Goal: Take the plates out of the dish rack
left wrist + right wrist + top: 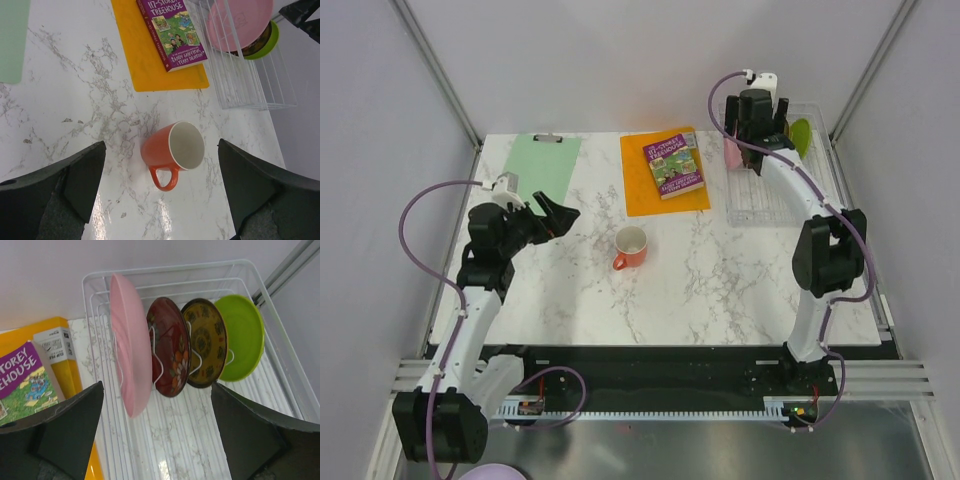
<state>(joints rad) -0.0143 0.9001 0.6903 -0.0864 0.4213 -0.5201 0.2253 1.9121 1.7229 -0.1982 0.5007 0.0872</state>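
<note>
The plate's opposite rim should stay free for my left gripper, so my right gripper needs to grab the pink plate by its near rim next.
The clear dish rack stands at the table's far right. Several plates stand upright in it: a pink plate, a dark red patterned plate, a brown-and-yellow plate and a lime green plate. My right gripper is open and empty, hovering over the rack just in front of the plates. My left gripper is open and empty above the table's left side. The pink plate and the green plate also show in the left wrist view.
An orange-and-white mug stands mid-table, below my left gripper's view. A purple book lies on an orange mat. A green clipboard lies at the far left. Walls close in both sides.
</note>
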